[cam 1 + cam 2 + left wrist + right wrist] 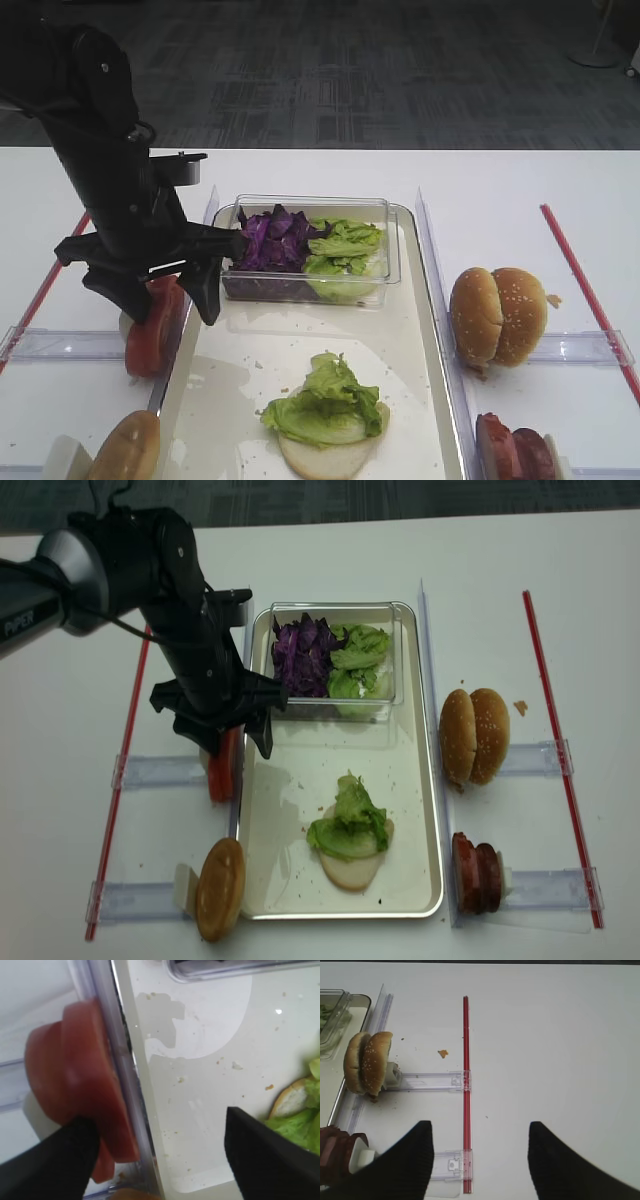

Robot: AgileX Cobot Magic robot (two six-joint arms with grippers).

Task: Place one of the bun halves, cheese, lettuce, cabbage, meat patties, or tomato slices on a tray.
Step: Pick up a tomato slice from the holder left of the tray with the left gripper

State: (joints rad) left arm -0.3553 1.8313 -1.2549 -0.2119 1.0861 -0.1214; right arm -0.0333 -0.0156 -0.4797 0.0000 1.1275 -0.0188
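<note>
The bright red tomato slice has another slice and the clear bar crowded against its sides, so my left gripper needs to grab it next by its exposed upper edge [229,767].
Upright tomato slices [150,335] [75,1075] stand in a holder just left of the cream tray [240,370] [210,1075]. My left gripper [168,305] [159,1120] hangs open over them. One finger is against the slices' outer side and the other is over the tray, with the rim between them. On the tray lies a bun half [330,455] topped with lettuce [325,405]. My right gripper [480,1127] is open and empty above the white table, right of the bun halves [367,1062] and meat patties [332,1155]. No cheese is in view.
A clear box holding purple cabbage [268,240] and lettuce [345,245] sits at the tray's far end. Another bun half [125,450] stands in the near left holder. Clear rails and red strips [465,1085] border both sides.
</note>
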